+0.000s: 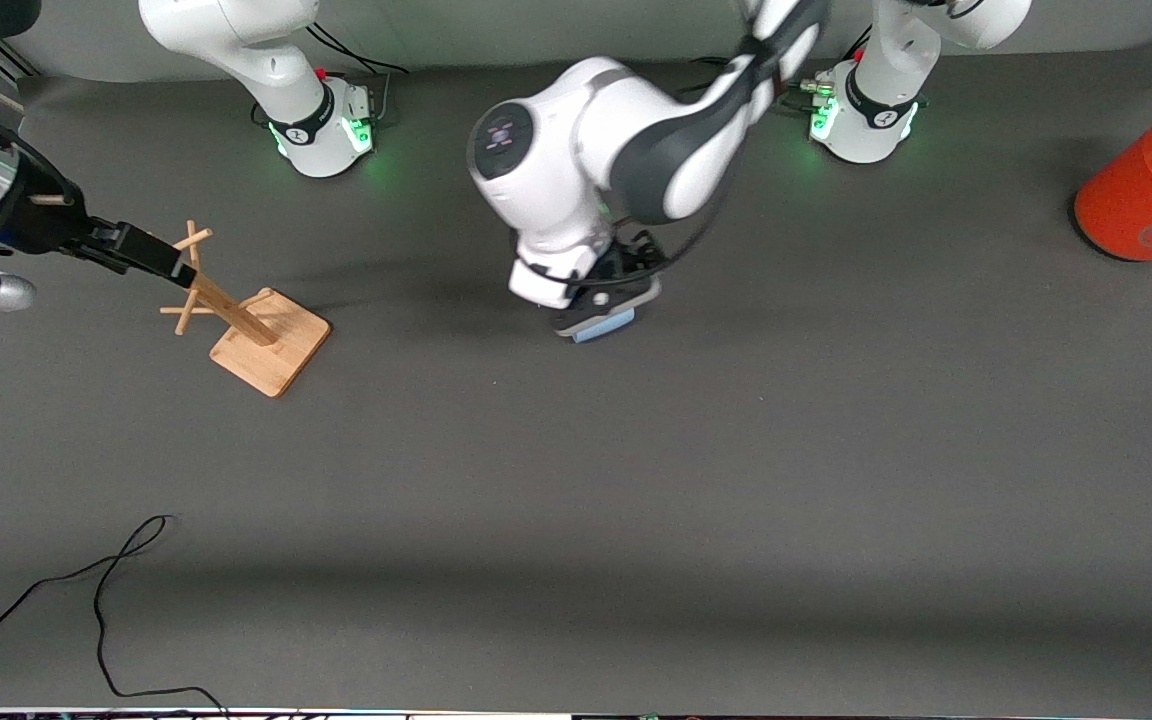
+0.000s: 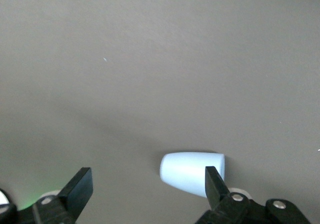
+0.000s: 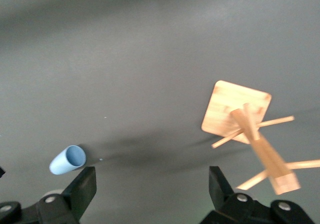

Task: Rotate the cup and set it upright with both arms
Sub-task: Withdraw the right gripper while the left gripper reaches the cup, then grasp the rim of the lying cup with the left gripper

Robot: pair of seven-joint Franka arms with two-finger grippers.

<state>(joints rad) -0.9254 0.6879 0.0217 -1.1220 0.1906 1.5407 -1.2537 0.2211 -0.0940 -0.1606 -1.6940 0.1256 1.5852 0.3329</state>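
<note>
The left gripper grabs the pale blue cup by its rim next. That leaves the cup's closed base free to stand on the tabletop.
The pale blue cup lies on its side on the grey table, below one finger of my left gripper. That gripper is open and well above the cup. In the front view the left hand covers most of the cup, so only a pale blue sliver shows. My right gripper is open and empty, high over the table near the wooden rack. From there the cup shows with its open mouth in view. In the front view the right gripper is over the rack's pegs.
A wooden peg rack on a square base stands toward the right arm's end; it also shows in the right wrist view. A large orange-red cylinder with a grey lid lies far out on the left arm's side of the table. A black cable lies nearer the front camera.
</note>
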